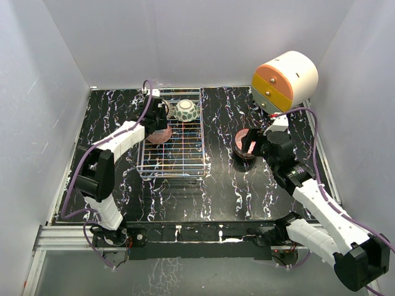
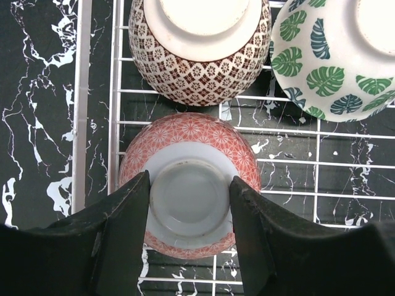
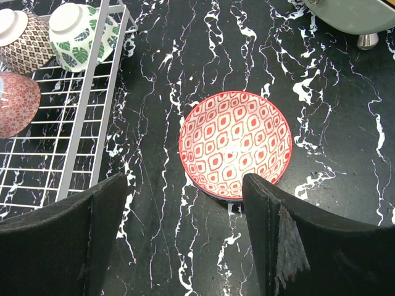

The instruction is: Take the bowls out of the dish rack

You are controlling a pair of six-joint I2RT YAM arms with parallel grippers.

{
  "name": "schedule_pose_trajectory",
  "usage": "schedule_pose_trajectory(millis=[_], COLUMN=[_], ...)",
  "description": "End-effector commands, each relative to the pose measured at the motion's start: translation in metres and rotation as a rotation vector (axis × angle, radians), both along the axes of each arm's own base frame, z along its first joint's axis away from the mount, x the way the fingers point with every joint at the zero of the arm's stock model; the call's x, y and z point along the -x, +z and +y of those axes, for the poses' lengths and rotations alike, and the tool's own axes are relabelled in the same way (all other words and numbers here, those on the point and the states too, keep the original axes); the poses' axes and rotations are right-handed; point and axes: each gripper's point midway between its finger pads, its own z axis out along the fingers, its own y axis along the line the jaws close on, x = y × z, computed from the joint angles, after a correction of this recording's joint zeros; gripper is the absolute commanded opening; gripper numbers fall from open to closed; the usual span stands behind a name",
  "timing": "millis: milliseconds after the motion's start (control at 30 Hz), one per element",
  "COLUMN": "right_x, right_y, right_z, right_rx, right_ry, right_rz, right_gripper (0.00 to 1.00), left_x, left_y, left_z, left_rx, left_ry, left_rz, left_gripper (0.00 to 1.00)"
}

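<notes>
The pink-red bowl (image 2: 185, 139) would come up off the wires with my left gripper's fingers if I lifted now, as they clamp the white foot ring from both sides.
The silver wire dish rack (image 1: 176, 161) holds three upside-down bowls. My left gripper (image 2: 189, 185) is over the pink-red bowl (image 2: 185, 139), and its fingers (image 2: 123, 228) press both sides of the bowl's white foot ring; the bowl rests in the rack. A brown-patterned bowl (image 2: 200, 77) and a green-leaf bowl (image 2: 321, 77) lie beyond it. A red-patterned bowl (image 3: 234, 145) stands upright on the table right of the rack. My right gripper (image 3: 184, 185) is open and empty, just short of this bowl.
A white-and-orange cylindrical drawer unit (image 1: 285, 80) stands at the back right, close behind the right arm. White walls enclose the black marbled table (image 1: 216, 185). The near half of the rack holds no bowls.
</notes>
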Motion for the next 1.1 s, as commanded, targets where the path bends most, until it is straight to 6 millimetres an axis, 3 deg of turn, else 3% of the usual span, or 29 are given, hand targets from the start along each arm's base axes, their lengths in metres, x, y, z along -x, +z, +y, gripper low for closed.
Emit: schedule_pose_trajectory(millis=[0,467,1067], right_x=[-0.004,-0.004,-0.024], right_y=[0.016,0.027,0.065], right_z=[0.0,0.022,0.13], right_rx=[-0.031,-0.094,-0.408], right_ry=[-0.012,0.09,0.507], right_rz=[-0.053,-0.073,-0.023], right_gripper=[0.77,0.77,0.77], left_x=[0.003,0.006,0.032], left_y=[0.017,0.081,0.124], left_z=[-0.014,-0.035,-0.078], left_rx=[0.056,0.256,0.797], left_ry=[-0.028,-0.08,-0.255], left_rz=[0.012,-0.03,-0.072], left_gripper=[0.29,0.27,0.25])
